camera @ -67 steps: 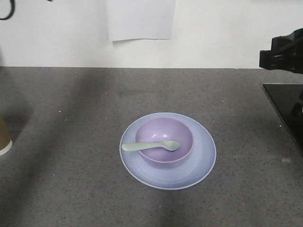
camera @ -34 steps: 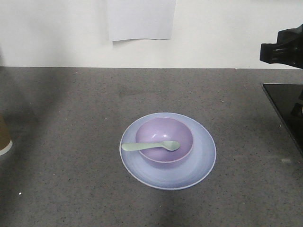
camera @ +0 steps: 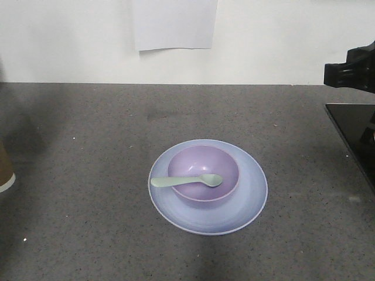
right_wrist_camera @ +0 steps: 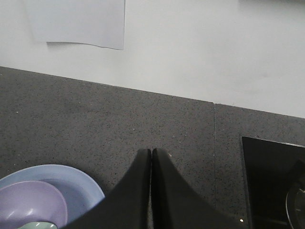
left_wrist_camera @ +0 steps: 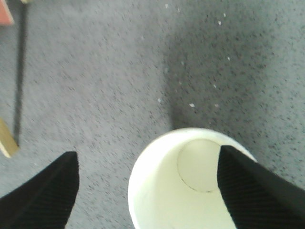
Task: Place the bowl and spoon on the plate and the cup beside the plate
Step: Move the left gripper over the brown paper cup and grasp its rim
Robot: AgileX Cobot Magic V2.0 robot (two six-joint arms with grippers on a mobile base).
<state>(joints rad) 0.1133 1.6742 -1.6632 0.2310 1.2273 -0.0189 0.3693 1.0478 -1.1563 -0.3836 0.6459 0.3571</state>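
Next, my left gripper grabs the brown cup by its rim (left_wrist_camera: 238,149) to set the cup beside the plate.
The pale blue plate (camera: 246,205) lies mid-counter with the lavender bowl (camera: 202,164) standing on it. The mint spoon (camera: 186,181) rests across the bowl, handle pointing left. Only a sliver of the brown cup (camera: 4,172) shows at the far left edge. From the left wrist view I look down into the cup's white inside (left_wrist_camera: 190,191); my left gripper (left_wrist_camera: 147,151) is open, its right finger (left_wrist_camera: 257,191) overlapping the cup's right side and its left finger (left_wrist_camera: 43,195) clear of it. My right gripper (right_wrist_camera: 151,150) is shut and empty, raised right of the plate (right_wrist_camera: 81,186).
A glossy black panel (camera: 354,134) lies on the counter's right side. A white paper sheet (camera: 174,23) hangs on the back wall. In the left wrist view a thin black strip (left_wrist_camera: 19,71) and a tan piece (left_wrist_camera: 5,140) lie left of the cup.
My right gripper has drifted slightly to the right at the upper right of the front view. Plate, bowl, spoon and cup have not moved.
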